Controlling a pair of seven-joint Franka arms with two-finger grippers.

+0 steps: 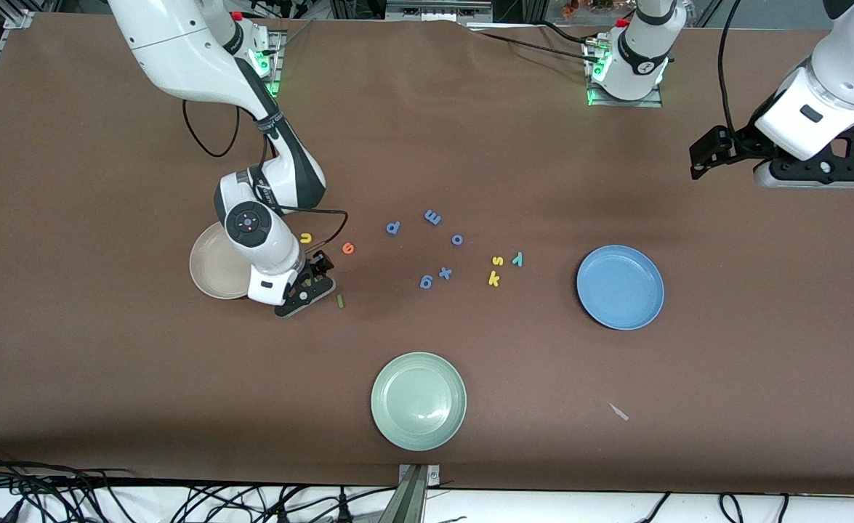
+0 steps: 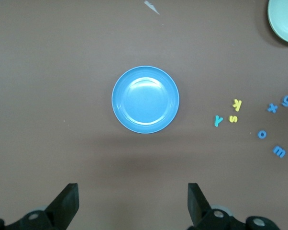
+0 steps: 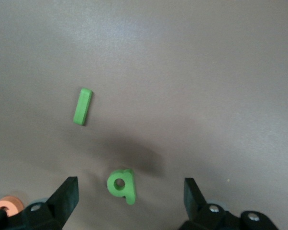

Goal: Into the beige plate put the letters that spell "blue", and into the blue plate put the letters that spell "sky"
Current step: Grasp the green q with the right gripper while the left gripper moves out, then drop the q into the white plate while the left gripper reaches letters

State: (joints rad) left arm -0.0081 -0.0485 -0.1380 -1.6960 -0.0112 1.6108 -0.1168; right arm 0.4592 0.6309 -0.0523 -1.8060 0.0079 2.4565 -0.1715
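I should next use my left gripper to grab the yellow k across its stem and slanted legs to spell "sky" in the blue plate point(image 1: 620, 286) point(image 2: 145, 99).
My right gripper point(image 1: 309, 282) point(image 3: 131, 189) is open and low over the table beside the beige plate point(image 1: 208, 272), which its arm partly hides. The green b point(image 3: 121, 184) lies flat between its spread fingers, untouched. The dark green l point(image 1: 340, 300) point(image 3: 82, 106) lies a little nearer the front camera; the orange e point(image 1: 348, 248) point(image 3: 7, 205) and yellow u point(image 1: 306, 237) lie farther back. Yellow s point(image 1: 498, 261) point(image 2: 233, 118), yellow k point(image 1: 494, 278) point(image 2: 237, 103) and teal y point(image 1: 517, 258) point(image 2: 218, 120) sit beside the blue plate point(image 1: 620, 286) point(image 2: 145, 99). My left gripper point(image 1: 823, 174) point(image 2: 133, 196) waits open, high at its end.
Several blue letters point(image 1: 445, 273) are scattered mid-table between the two groups. A pale green plate point(image 1: 419, 400) stands near the front edge. A small white scrap point(image 1: 619, 412) lies nearer the front camera than the blue plate.
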